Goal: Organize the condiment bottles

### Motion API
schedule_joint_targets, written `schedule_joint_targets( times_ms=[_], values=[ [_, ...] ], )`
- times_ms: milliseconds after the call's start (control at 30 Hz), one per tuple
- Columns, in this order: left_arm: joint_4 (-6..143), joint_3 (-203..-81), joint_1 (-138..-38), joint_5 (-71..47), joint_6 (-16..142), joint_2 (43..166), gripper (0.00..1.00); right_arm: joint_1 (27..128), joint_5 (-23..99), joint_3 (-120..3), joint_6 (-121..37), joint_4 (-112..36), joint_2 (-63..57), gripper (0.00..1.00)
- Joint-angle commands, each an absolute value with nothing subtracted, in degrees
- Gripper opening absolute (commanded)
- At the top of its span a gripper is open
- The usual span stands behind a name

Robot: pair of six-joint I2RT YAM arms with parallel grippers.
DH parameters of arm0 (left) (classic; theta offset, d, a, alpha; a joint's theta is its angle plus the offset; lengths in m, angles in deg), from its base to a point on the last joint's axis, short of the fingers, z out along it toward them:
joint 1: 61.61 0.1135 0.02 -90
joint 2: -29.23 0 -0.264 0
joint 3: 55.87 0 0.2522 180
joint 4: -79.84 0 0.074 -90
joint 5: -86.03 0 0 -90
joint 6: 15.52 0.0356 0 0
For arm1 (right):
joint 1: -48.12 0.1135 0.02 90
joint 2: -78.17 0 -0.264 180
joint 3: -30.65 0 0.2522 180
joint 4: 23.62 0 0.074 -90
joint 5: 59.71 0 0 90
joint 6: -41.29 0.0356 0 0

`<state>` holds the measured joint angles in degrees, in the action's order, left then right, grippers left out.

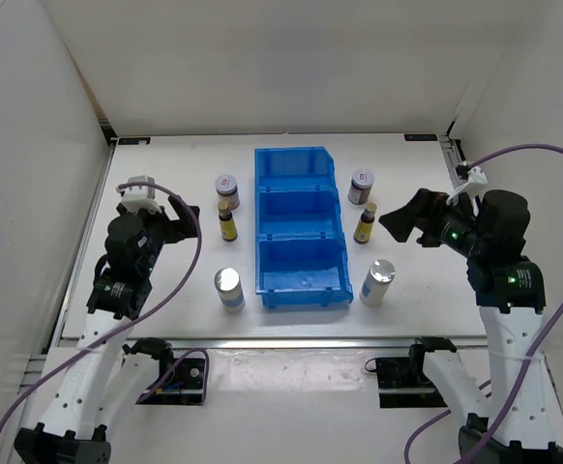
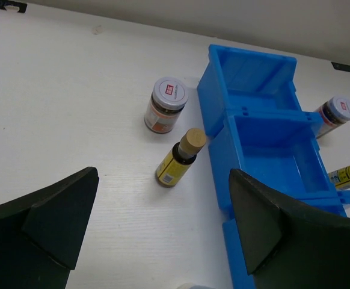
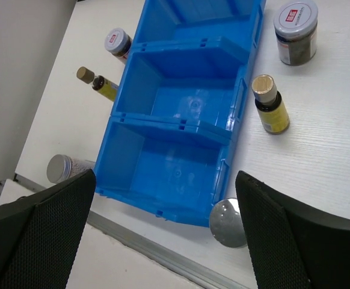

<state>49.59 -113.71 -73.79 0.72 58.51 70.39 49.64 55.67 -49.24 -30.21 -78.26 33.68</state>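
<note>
My right gripper will grab the silver-topped cylinder by its upper body (image 1: 377,282), so that its base stays free to stand in the bin (image 1: 303,293).
Six condiment bottles stand on the white table on both sides of an empty blue three-compartment bin (image 1: 303,293). Left of it are a red-marked lidded jar (image 1: 227,189), a slim amber bottle (image 1: 227,222) with a tan cap, and a silver-topped cylinder (image 1: 229,288). Right of it are a second jar (image 1: 361,185), an amber bottle (image 1: 366,222) and a silver-topped cylinder (image 1: 378,281). My left gripper (image 1: 187,217) is open and empty, raised left of the left bottles. My right gripper (image 1: 404,217) is open and empty, raised right of the right bottles.
The left wrist view shows the left jar (image 2: 166,104), the left amber bottle (image 2: 180,159) and the bin wall (image 2: 220,150). The right wrist view shows the right jar (image 3: 295,33), the amber bottle (image 3: 269,105), the silver top (image 3: 229,223) and the table's front rail (image 3: 163,259).
</note>
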Motion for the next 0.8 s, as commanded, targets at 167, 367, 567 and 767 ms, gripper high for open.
schedule_joint_targets(
  times_ms=[167, 367, 567, 767],
  values=[
    [56.6, -111.3, -73.9, -5.3, 57.6, 68.8, 1.0, 50.3, 56.6, -44.5, -27.8, -79.7, 34.5, 1.0],
    [51.7, -113.7, -73.9, -1.2, 51.5, 72.6, 1.0, 53.7, 46.0, -44.5, -27.7, -86.1, 33.2, 1.0],
    [53.2, -114.2, -73.9, -7.3, 52.9, 73.7, 1.0, 55.4, 33.5, -44.3, -30.3, -91.5, 33.0, 1.0],
    [52.0, -114.2, -73.9, -3.0, 52.2, 74.2, 1.0, 59.5, 32.1, -42.7, -30.2, -92.8, 27.8, 1.0]
  ],
)
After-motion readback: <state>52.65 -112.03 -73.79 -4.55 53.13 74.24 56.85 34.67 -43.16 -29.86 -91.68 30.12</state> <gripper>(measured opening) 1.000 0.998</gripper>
